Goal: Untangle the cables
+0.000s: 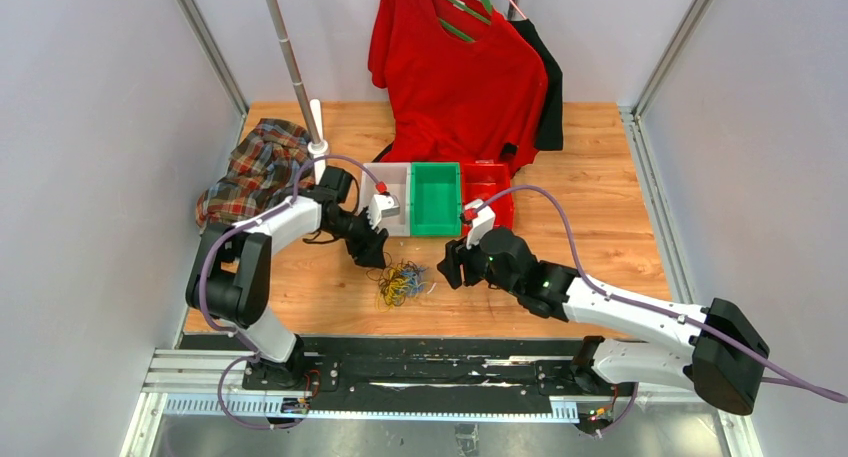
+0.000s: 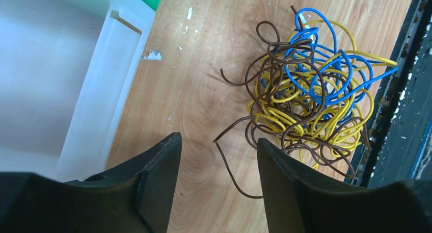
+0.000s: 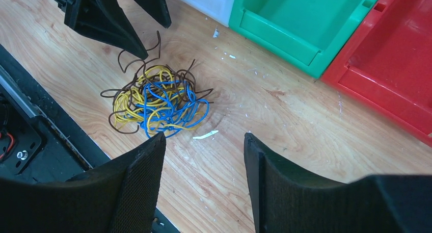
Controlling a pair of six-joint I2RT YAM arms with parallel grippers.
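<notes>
My left gripper is open, and the raised bend of the dark brown cable is level between its fingers. It should close now, as it would hold the cable.
The cables lie in one tangled heap of dark brown, yellow and blue wires on the wooden table near its front edge. The heap also shows in the left wrist view and the right wrist view. My left gripper hangs open just left of and above the heap; a loose brown wire end lies between its jaws, untouched. My right gripper is open and empty, to the right of the heap. The left gripper's fingers show in the right wrist view.
Three bins stand behind the heap: white, green, red. A plaid cloth lies at the left, a pole stands beside it, and a red shirt hangs at the back. A black rail runs along the front.
</notes>
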